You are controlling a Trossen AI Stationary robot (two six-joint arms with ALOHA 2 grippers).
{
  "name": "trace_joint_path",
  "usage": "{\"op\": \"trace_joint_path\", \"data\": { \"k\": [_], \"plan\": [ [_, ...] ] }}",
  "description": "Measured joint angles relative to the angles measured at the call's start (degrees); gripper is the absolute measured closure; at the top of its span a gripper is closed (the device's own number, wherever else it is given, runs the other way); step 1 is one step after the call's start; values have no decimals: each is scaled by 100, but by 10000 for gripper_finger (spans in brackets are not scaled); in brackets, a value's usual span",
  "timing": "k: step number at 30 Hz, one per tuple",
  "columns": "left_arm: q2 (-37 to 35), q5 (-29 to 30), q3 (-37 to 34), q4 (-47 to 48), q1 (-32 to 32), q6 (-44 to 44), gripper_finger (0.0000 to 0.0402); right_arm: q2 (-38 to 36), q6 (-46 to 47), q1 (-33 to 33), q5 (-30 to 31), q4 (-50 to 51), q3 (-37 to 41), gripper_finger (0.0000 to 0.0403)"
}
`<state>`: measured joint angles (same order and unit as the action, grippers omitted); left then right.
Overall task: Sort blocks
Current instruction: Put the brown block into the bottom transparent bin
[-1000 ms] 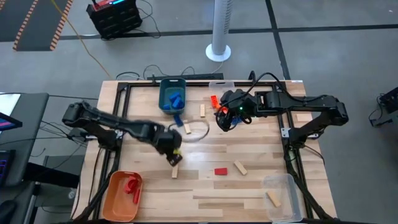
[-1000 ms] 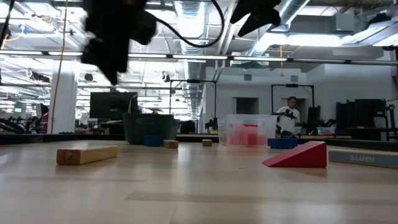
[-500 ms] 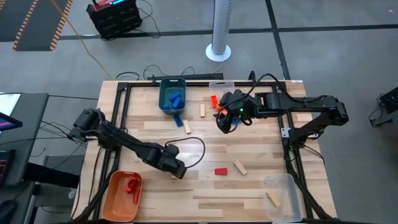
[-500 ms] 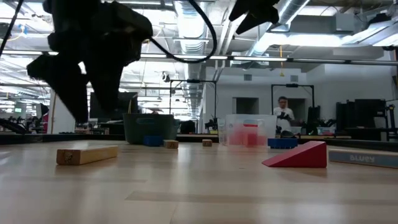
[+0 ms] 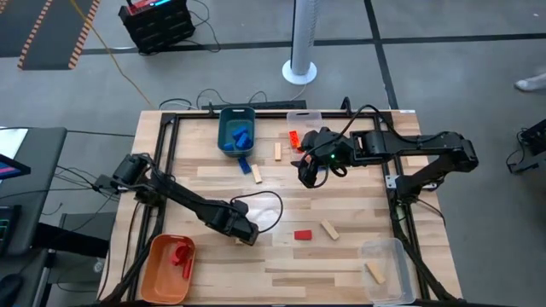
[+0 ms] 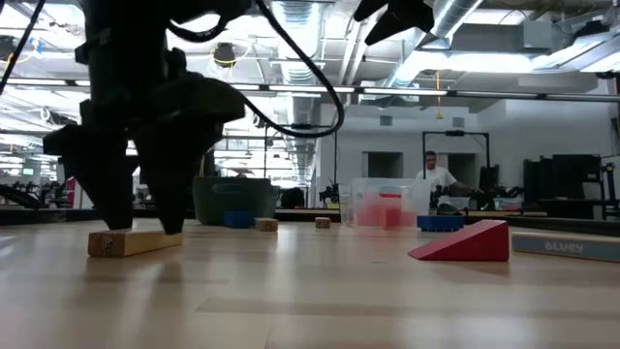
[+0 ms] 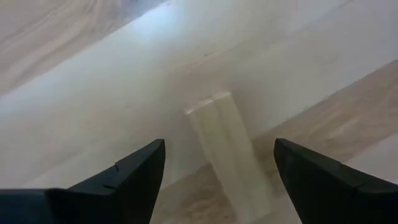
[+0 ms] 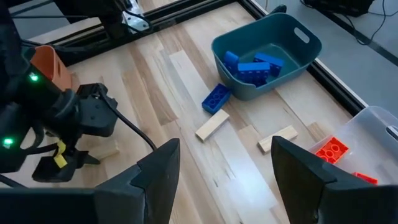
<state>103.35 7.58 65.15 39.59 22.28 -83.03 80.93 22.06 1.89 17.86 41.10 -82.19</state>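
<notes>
My left gripper is going to grab the wood brick by its two long sides and leave an end free. Then my right gripper can take the brick and sort it.
My left gripper [image 5: 243, 234] is down at the table near its near-left part, open, with its fingers astride a light wood brick [image 7: 233, 168] that lies flat; there is a gap on both sides. The low view shows both fingers [image 6: 114, 208] reaching down at that brick [image 6: 102, 242]. My right gripper [image 5: 309, 169] hangs open, high over the table's far middle. Loose on the table lie a red wedge [image 5: 303, 234], a wood brick [image 5: 329, 229], a blue brick [image 5: 244, 164] and two more wood pieces [image 5: 256, 175], [image 5: 277, 152].
A teal bin [image 5: 223, 128] at the far edge holds blue blocks. A clear bin [image 5: 309, 116] beside it holds red-orange ones. An orange bin [image 5: 158, 277] at the near left corner holds red pieces. A clear bin [image 5: 394, 256] at the near right holds a wood block.
My left gripper has travelled toward the near edge and come down from well above the table, so that its fingers now stand around the light wood brick. The brick has stayed where it was. A person in the room behind has walked a little.
</notes>
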Motion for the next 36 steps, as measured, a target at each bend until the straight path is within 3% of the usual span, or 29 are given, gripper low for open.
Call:
{"op": "trace_joint_path", "data": {
  "k": [10,18,28,36],
  "plan": [
    [70,-191,-125,-120,-75,250,170,0,-3,-15,12,-7,0,159],
    [47,-178,-125,148,-79,742,303,0,-4,-15,10,3,0,159],
    [-800,251,-128,316,-339,1518,308,0,-62,-15,6,104,0,159],
    [-1963,806,-128,-321,-1124,2823,308,-294,-247,24,-183,1311,0,159]
  ]
}}
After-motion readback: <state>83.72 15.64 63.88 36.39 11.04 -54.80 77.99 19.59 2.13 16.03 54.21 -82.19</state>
